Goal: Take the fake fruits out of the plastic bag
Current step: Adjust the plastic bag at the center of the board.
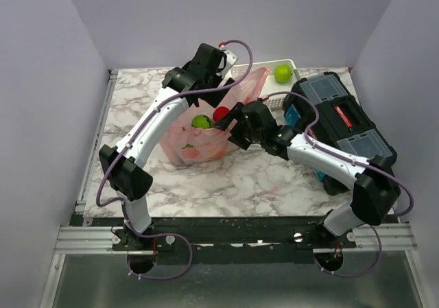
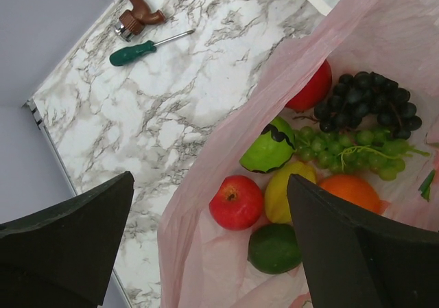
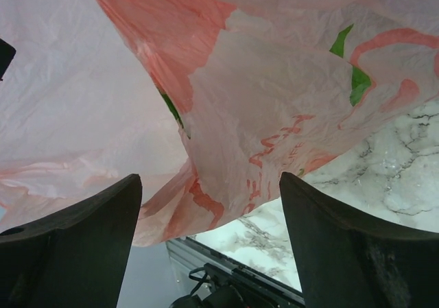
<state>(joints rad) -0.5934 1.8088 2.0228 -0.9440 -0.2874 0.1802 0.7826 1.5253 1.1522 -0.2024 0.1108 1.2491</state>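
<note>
The left gripper grabs the bag by its rim (image 2: 230, 143) beside the screwdriver next, which leaves the bag's opening free to reach the fruits through.
The pink plastic bag (image 1: 195, 140) lies open in the middle of the table, and its wall (image 3: 274, 109) fills the right wrist view. Inside it lie fake fruits: a red apple (image 2: 236, 202), a dark green round fruit (image 2: 274, 248), a lemon (image 2: 282, 191), an orange (image 2: 350, 190), a small striped watermelon (image 2: 269, 149), green grapes (image 2: 353, 150), dark grapes (image 2: 370, 102) and a second red apple (image 2: 312, 88). My left gripper (image 2: 212, 253) hangs open above the bag's mouth, over the red apple. My right gripper (image 3: 209, 243) is open at the bag's right side, with the bag's upper rim hanging between its fingers.
A white basket (image 1: 269, 66) at the back holds a green fruit (image 1: 282, 73). A black toolbox (image 1: 343, 126) fills the right side. A green-handled screwdriver (image 2: 147, 47) and a brown fitting (image 2: 137, 13) lie on the marble left of the bag.
</note>
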